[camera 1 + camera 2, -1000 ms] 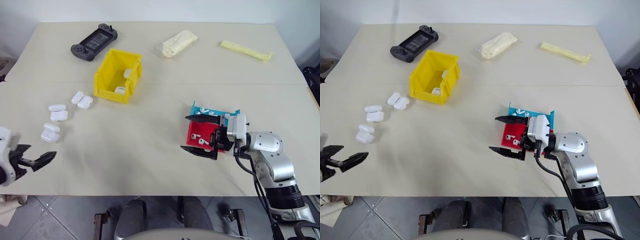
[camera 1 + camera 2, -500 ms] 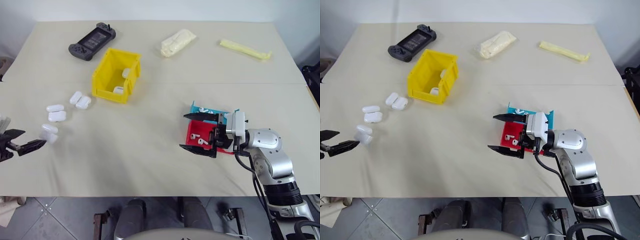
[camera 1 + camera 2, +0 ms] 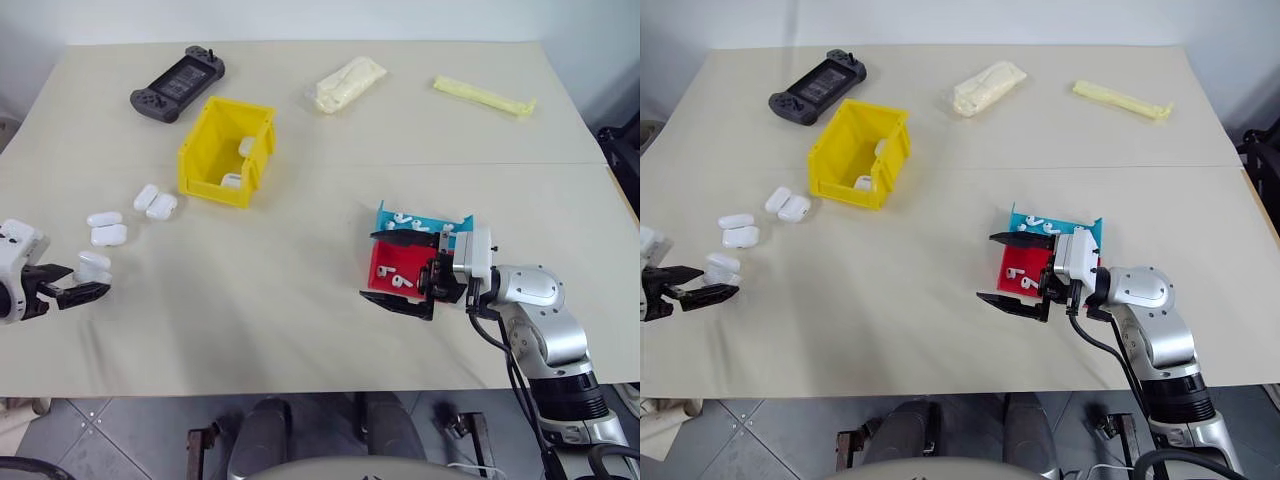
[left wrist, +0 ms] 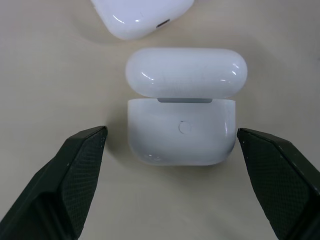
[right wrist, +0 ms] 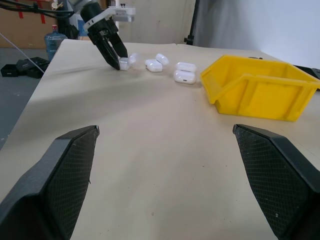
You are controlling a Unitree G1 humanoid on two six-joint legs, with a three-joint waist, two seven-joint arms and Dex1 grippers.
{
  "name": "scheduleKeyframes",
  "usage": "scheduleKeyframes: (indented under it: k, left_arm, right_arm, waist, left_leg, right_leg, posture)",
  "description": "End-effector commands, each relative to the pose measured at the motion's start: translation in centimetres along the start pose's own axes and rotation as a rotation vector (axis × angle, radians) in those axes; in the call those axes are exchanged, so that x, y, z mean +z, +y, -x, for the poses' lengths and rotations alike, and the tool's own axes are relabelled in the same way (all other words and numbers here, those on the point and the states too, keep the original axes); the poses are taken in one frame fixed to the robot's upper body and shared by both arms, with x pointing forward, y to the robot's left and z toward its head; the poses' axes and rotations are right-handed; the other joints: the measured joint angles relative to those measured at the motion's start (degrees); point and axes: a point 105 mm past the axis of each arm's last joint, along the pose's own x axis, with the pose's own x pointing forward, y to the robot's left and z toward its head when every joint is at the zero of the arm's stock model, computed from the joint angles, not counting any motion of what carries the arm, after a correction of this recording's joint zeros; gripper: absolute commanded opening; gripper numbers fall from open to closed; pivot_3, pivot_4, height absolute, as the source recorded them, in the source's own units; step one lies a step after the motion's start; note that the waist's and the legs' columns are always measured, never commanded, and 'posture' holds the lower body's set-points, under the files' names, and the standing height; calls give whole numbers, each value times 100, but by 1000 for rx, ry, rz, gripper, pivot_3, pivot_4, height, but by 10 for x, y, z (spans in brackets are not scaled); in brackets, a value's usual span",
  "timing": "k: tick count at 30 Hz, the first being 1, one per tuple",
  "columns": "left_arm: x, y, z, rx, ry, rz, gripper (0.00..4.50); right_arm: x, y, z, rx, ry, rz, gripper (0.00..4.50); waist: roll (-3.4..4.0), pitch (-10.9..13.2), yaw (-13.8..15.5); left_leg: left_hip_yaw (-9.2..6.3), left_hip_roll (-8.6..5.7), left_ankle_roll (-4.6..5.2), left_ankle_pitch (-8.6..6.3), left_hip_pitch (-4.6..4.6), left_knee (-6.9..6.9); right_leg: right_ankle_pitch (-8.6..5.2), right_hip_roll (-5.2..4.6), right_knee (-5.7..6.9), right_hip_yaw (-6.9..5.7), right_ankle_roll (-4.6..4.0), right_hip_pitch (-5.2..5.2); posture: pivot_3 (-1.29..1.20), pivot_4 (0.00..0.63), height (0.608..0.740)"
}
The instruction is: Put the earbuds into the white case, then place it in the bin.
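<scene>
The flipped-open lid [image 4: 186, 73] has rounded ends, so next my left gripper needs to grab the white case by the straight sides of its base [image 4: 182, 132].
A white case [image 4: 181, 107] lies on the table with its lid flipped open, between the two black fingers [image 4: 75, 170] of my left gripper [image 3: 90, 279], which is open and does not touch it. In the head views this case [image 3: 93, 262] is the nearest of the row at the far left. My right gripper [image 3: 367, 265] hangs open and empty, pointing left, just in front of a red tray [image 3: 385, 262] holding earbuds [image 3: 401, 282]. More earbuds [image 3: 400, 220] lie in the blue tray [image 3: 425, 222] behind it. The yellow bin [image 3: 212, 165] stands at the back left with white cases [image 3: 245, 147] inside.
Other white cases [image 3: 107, 227] [image 3: 153, 200] lie between my left gripper and the bin. A black game console [image 3: 177, 82], a cream packet [image 3: 347, 84] and a long yellow packet [image 3: 485, 97] sit along the far side. Bare table spreads between the two grippers.
My left gripper has moved forward and down to the nearest white case, which now lies between its open fingers. The right arm has kept still.
</scene>
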Motion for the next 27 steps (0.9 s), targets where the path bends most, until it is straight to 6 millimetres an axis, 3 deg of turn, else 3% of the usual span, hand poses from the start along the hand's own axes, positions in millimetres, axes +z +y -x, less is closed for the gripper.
scheduleKeyframes:
  k: [1, 5, 10, 12, 15, 17, 22, 25, 27]
  left_arm:
    - [-1, 4, 1, 29, -4, -8, 3824]
    - [-4, 5, -2, 34, -7, -6, 2747]
    - [1, 7, 0, 30, -58, -3, 2748]
    - [7, 4, 10, -3, -165, -42, 2748]
    - [28, -20, 37, -140, -496, -204, 2748]
    - [22, -29, 44, -170, -509, -240, 2748]
    - [46, -90, 45, -355, -672, -343, 2748]
    - [66, -138, 36, -472, -812, -320, 2748]
    - [78, -187, 20, -615, -899, -275, 2748]
  right_arm:
    - [12, -3, 0, 1, -19, 52, 4500]
    - [11, 0, 0, 0, -18, 48, 4500]
    - [11, 1, -1, -4, -22, 46, 4500]
    - [10, 1, -1, -7, -22, 46, 4500]
    - [10, 0, 0, -10, -18, 43, 4500]
    - [9, 0, 1, -3, -10, 45, 4500]
    - [12, -14, 7, -30, 5, 63, 4500]
    - [11, -14, 13, -34, 35, 71, 4500]
    - [9, -10, 25, -62, 80, 68, 4500]
  waist:
    - [0, 0, 0]
    - [0, 0, 1]
    - [0, 0, 1]
    - [0, 0, 1]
    - [-1, -1, -23]
    - [-17, -2, -11]
    - [-19, -2, 59]
    - [-18, -3, 138]
    - [-15, -5, 201]
  left_leg:
    - [0, 0, 0, 0, 0, 0]
    - [0, 0, 0, 0, 1, 1]
    - [1, 0, 0, 0, 3, 4]
    - [1, 0, 0, 0, 3, 5]
    - [13, 6, 1, -1, 1, 4]
    - [20, 11, 0, -4, -1, 7]
    - [18, 8, 5, -7, 3, 20]
    - [16, 8, 12, -11, 4, 23]
    - [13, 7, 15, -12, 0, 24]
  right_leg:
    - [0, 0, 0, 0, 0, 0]
    - [0, -1, 1, 0, 0, 0]
    - [0, 0, 5, 0, 0, 0]
    - [0, 0, 6, 1, 0, 1]
    - [0, -1, 2, -1, 0, -5]
    - [0, -3, -2, -4, 0, -8]
    - [5, -10, -1, -4, 1, 5]
    - [11, -13, -4, 1, -2, 8]
    - [13, -13, -7, -1, -3, 8]
  posture:
    - [0, 150, 740]
    - [0, 150, 740]
    - [0, 150, 740]
    - [0, 150, 740]
    - [0, 150, 740]
    - [0, 150, 740]
    - [0, 150, 740]
    - [0, 150, 740]
    - [0, 150, 740]
